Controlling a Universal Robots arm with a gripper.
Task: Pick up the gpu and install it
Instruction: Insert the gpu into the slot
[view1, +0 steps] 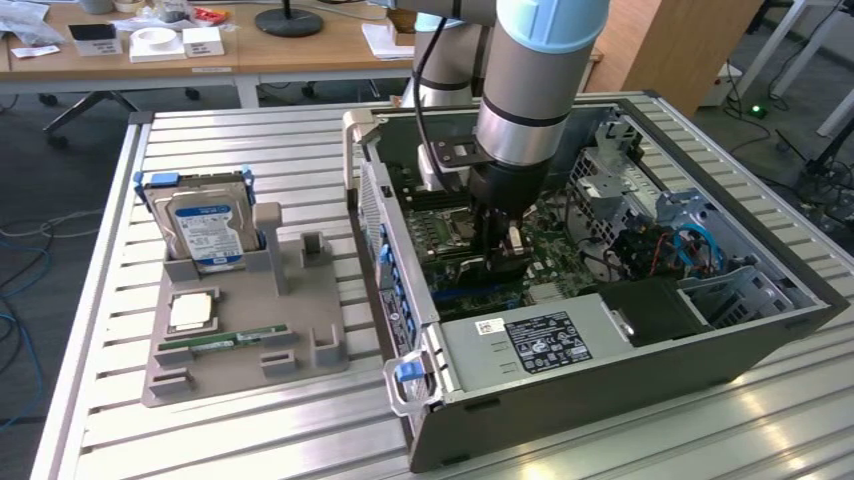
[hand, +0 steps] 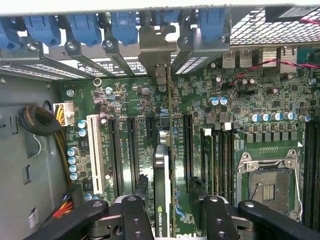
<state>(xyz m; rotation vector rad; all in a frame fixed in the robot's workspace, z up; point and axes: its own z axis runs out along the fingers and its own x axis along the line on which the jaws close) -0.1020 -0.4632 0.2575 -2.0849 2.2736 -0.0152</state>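
My gripper grabs the card by the end (hand: 162, 212) opposite its bracket next, since the card's silver bracket sits tight under the blue clips.
The gpu (hand: 162, 185) stands on edge on the green motherboard (hand: 250, 95), in line with an expansion slot. Its silver end bracket (hand: 157, 45) sits at the case's rear slot openings under the blue clips. My gripper (hand: 170, 212) straddles the card's near end. The jaws stand open, with one black finger (hand: 134, 220) close beside the card and a gap showing between the card and the other finger (hand: 212, 220). In the exterior view the gripper (view1: 497, 252) reaches straight down into the open computer case (view1: 400, 300).
On the exterior view's left, a grey holder tray (view1: 300, 350) carries a silver hard drive (view1: 207, 232), a CPU chip (view1: 191, 312) and a green memory stick (view1: 220, 342). Inside the case are the power supply (view1: 541, 340), the empty CPU socket (hand: 267, 187) and cable bundles (hand: 37, 120).
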